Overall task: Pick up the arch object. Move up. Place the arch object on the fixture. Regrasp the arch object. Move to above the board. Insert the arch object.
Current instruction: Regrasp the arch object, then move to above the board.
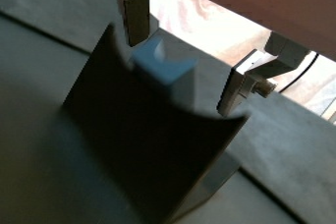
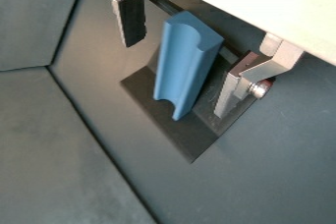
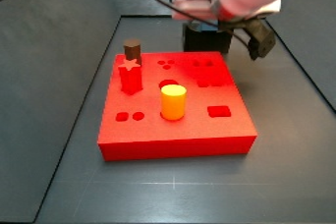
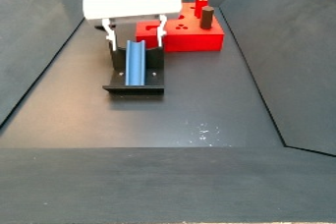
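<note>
The slate-blue arch object should be set into the board (image 3: pixel 178 120), so my gripper should grab it by its long flat sides next.
The slate-blue arch object (image 2: pixel 183 66) lies lengthwise on the dark fixture (image 2: pixel 187 138), cut-out side showing; it also shows in a wrist view (image 1: pixel 164 65) and a side view (image 4: pixel 137 63). My gripper (image 2: pixel 182 55) straddles it and is open, one finger (image 2: pixel 129 18) and the other (image 2: pixel 233 92) each standing a little off the block's sides. In a side view the gripper (image 4: pixel 136 41) hangs over the far end of the fixture (image 4: pixel 136 89). The red board (image 3: pixel 178 120) lies in front of the fixture (image 3: pixel 201 39); there the gripper (image 3: pixel 237 39) hides the arch object.
On the board stand a brown cylinder (image 3: pixel 133 49), a red star peg (image 3: pixel 130 75) and a yellow cylinder (image 3: pixel 172 101). Sloping dark walls (image 4: pixel 53 61) enclose the floor on both sides. The board (image 4: pixel 197 35) sits beyond the fixture.
</note>
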### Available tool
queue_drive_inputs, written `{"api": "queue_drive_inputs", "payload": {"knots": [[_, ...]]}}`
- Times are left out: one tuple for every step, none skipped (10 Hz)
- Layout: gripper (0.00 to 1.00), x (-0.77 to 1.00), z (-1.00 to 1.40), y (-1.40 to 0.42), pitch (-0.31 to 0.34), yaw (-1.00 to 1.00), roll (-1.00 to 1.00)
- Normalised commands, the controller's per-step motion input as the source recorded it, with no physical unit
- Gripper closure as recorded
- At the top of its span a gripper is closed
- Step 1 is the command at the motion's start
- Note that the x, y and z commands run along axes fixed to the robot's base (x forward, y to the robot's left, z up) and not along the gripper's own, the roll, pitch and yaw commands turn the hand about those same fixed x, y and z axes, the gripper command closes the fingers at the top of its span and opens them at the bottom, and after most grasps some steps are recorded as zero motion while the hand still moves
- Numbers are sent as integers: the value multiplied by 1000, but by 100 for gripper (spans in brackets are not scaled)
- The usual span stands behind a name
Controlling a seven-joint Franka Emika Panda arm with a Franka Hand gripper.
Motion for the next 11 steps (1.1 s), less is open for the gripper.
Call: {"api": "queue_drive_inputs", "payload": {"knots": [[0, 74, -339, 7, -44, -50, 71], [0, 71, -243, 7, -30, -48, 72], [0, 13, -174, -7, -5, -43, 59], [0, 12, -172, -6, -6, -36, 58], [0, 12, -171, -6, -6, -31, 57], [0, 12, -171, -6, -6, -28, 57], [0, 11, -170, -5, -5, -24, 56], [100, 0, 0, 0, 0, 0, 0], [100, 108, 1000, -61, 229, 66, -306], [100, 105, 1000, -60, 235, 69, -303], [100, 101, 1000, -55, 230, 101, -257]]}}
